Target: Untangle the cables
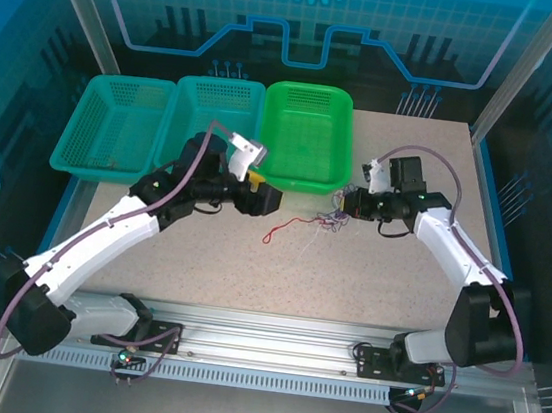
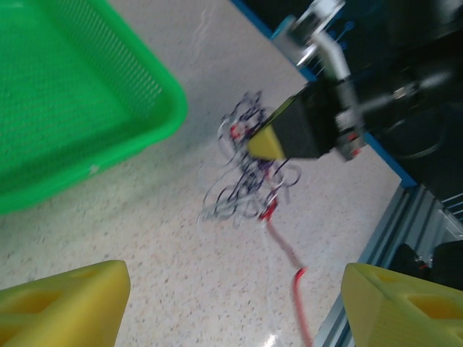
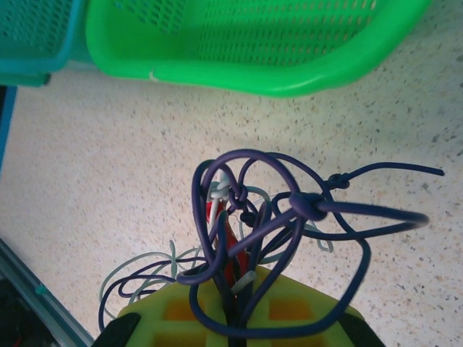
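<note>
I will grab the red wire next with my left gripper by its loose trailing piece [image 2: 297, 280], clear of the bundle [image 2: 246, 181], and so untangle it from the cables.
The cables [image 1: 333, 220] are a small tangle of thin dark purple, whitish and red wires on the speckled table, just in front of the green basket. My right gripper [image 1: 345, 206] is shut on one end of the tangle; in the right wrist view the purple loops [image 3: 275, 217] spring out from between its yellow fingers [image 3: 304, 311]. A red wire [image 1: 279, 229] trails from the bundle to the left. My left gripper [image 2: 235, 311] is open above that red strand [image 2: 286, 253], with nothing between its yellow fingers [image 2: 65, 303]. It sits left of the bundle [image 2: 246, 181].
A bright green basket [image 1: 306, 170] stands at the back centre, close behind both grippers. Two teal baskets [image 1: 110, 161] [image 1: 190, 105] stand to its left. A metal rail [image 1: 268, 352] runs along the near table edge. Bare table lies in front of the cables.
</note>
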Robot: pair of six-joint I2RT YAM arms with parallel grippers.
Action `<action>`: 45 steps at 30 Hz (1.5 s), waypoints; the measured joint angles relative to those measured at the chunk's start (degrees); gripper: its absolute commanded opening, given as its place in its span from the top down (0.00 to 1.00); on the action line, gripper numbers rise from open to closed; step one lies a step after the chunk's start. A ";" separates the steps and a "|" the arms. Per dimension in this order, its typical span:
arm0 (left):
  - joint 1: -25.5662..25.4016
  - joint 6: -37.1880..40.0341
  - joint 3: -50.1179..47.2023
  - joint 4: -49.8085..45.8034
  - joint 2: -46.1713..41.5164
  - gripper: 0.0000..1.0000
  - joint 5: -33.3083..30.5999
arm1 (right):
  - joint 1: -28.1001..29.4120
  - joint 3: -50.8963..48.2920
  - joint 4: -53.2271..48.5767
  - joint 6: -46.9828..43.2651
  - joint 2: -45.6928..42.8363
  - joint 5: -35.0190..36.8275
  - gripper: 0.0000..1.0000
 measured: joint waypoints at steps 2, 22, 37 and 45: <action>-1.36 0.76 4.09 -1.16 2.38 0.21 0.68 | 1.05 0.66 -1.11 -0.37 0.72 0.61 0.96; -9.90 5.29 9.60 -16.61 20.65 0.99 -2.12 | 2.08 2.40 -3.78 -0.37 2.40 3.87 0.96; -4.13 -2.69 3.50 -5.57 10.88 1.00 -5.03 | -2.32 -0.07 -4.24 10.43 0.31 8.37 0.87; 5.92 -9.29 -0.13 -4.28 0.76 1.00 -4.72 | -16.81 -5.27 -5.05 13.66 2.10 18.34 0.79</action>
